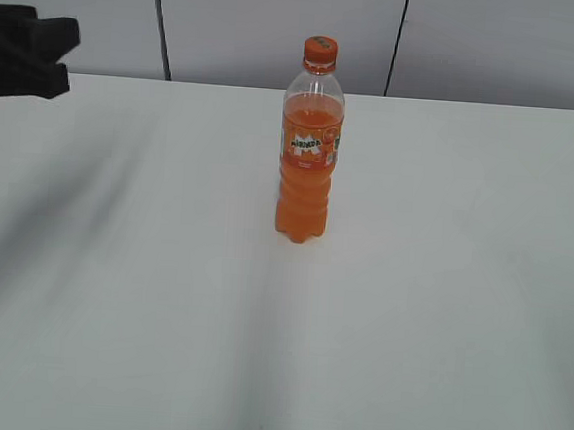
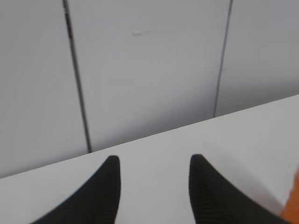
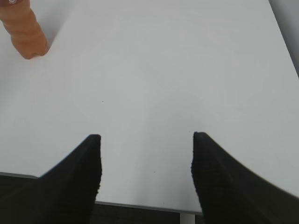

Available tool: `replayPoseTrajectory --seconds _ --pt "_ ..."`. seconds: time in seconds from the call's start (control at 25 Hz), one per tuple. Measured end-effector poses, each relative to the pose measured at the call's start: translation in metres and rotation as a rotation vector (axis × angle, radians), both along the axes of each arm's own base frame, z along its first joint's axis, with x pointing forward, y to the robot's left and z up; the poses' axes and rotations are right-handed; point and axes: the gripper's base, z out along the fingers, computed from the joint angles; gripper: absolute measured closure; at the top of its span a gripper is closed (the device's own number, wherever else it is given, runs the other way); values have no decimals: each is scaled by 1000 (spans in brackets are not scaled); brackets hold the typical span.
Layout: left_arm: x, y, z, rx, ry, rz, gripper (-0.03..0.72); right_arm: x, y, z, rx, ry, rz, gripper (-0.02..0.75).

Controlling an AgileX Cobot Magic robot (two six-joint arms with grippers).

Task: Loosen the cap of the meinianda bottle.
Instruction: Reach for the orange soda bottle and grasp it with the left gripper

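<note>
I need to hold the meinianda bottle steady to loosen its cap, so next I should grab the bottle with my left gripper by its lower body (image 1: pixel 302 201).
The meinianda bottle (image 1: pixel 309 163) stands upright on the white table (image 1: pixel 165 295), with orange drink and an orange-and-green label. Its orange cap (image 1: pixel 320 49) sits on the neck. The bottle's ridged lower body shows at the top left of the right wrist view (image 3: pixel 27 35), and an orange sliver of it at the right edge of the left wrist view (image 2: pixel 293 205). My left gripper (image 2: pixel 154 161) is open and empty, far left of the bottle; part of that arm shows dark at the upper left of the exterior view (image 1: pixel 24 51). My right gripper (image 3: pixel 145 137) is open and empty above the table's near edge.
A grey panelled wall (image 1: pixel 279 29) runs behind the table's far edge. The table's near edge (image 3: pixel 140 205) shows under the right gripper's fingers. Nothing else stands on the table.
</note>
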Motion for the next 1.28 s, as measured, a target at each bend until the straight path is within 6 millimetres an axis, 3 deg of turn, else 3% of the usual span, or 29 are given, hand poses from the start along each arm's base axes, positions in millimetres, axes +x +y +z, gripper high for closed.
replayPoseTrajectory --seconds 0.28,0.64,0.72,1.0,1.28 --pt "8 -22 -26 -58 20 -238 378 0 0 0 0 0 0 278" --pt "19 -38 -54 73 105 -463 372 0 0 0 0 0 0 278" --pt "22 -40 -64 109 132 -511 348 0 0 0 0 0 0 278" --pt "35 -53 -89 160 186 -609 118 0 0 0 0 0 0 278" --pt "49 -84 -108 168 205 -698 101 0 0 0 0 0 0 278"
